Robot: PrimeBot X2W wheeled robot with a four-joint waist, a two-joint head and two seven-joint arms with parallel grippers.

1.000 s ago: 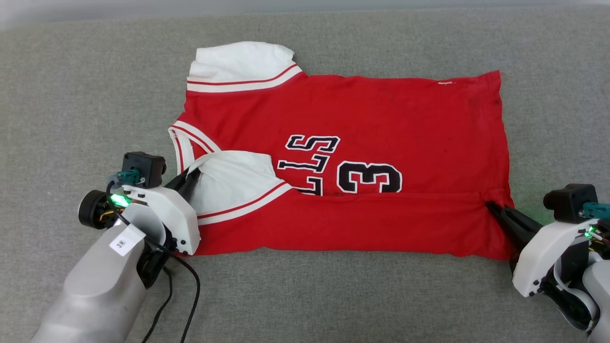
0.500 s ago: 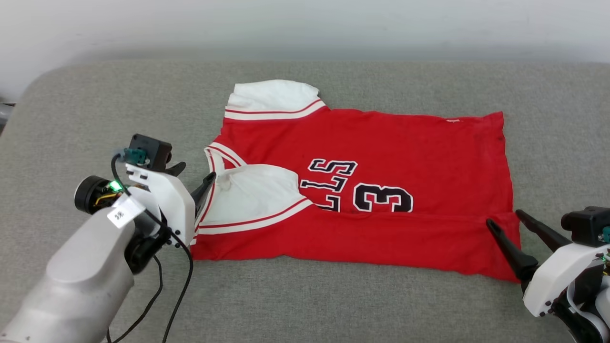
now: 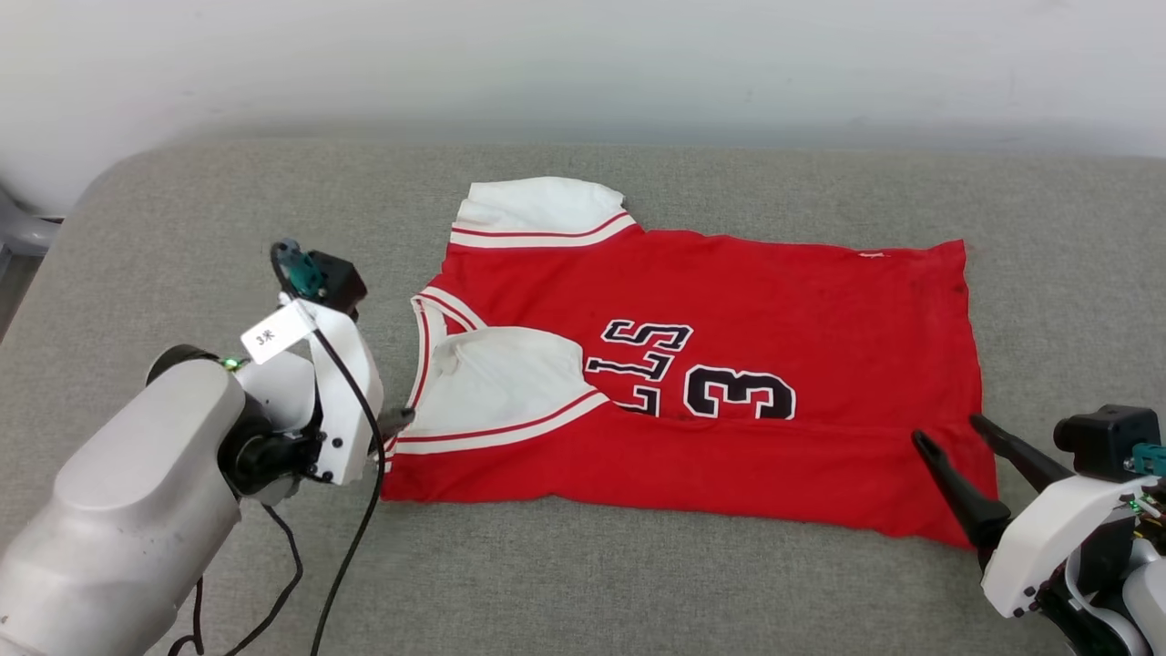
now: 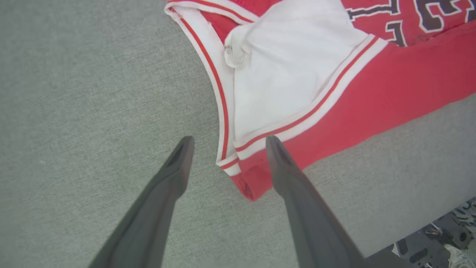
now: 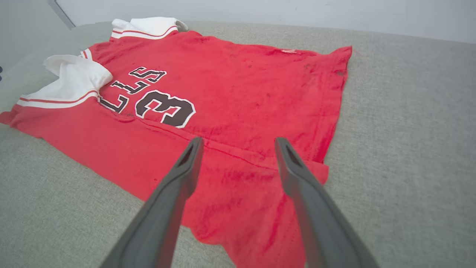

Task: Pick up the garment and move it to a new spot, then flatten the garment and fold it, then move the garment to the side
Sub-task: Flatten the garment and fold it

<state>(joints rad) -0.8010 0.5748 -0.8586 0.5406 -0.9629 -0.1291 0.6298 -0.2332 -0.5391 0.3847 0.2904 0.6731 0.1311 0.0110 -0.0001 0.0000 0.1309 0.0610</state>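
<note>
I need to grab the narrow corner (image 3: 391,483) beside the striped collar trim with my left gripper next, because the garment lies flat and wide (image 3: 700,361) on the cushion.
The garment (image 3: 802,310), a red jersey with white sleeves and a black "3", lies flat on the grey cushion (image 3: 638,583). Its near long edge is folded over toward the middle and covers part of the lettering. My left gripper (image 3: 390,426) stands open at the collar-end near corner, and nothing is held. In the left wrist view the left gripper (image 4: 228,143) straddles the striped sleeve trim of the garment (image 4: 372,85) from just above. My right gripper (image 3: 950,434) is open over the hem-end corner. In the right wrist view that gripper (image 5: 238,143) hovers above the garment (image 5: 230,85) fold with nothing in it.
A pale wall (image 3: 583,64) runs behind the cushion. A black cable (image 3: 355,547) hangs from my left arm over the cushion's front. The cushion's rounded left corner (image 3: 100,182) and front edge (image 4: 420,238) bound the surface, with bare grey fabric all around the garment.
Both grippers went from shut on the garment's folded edge to open and let it go, backing slightly off. The head camera tilted up, shifting the whole picture down.
</note>
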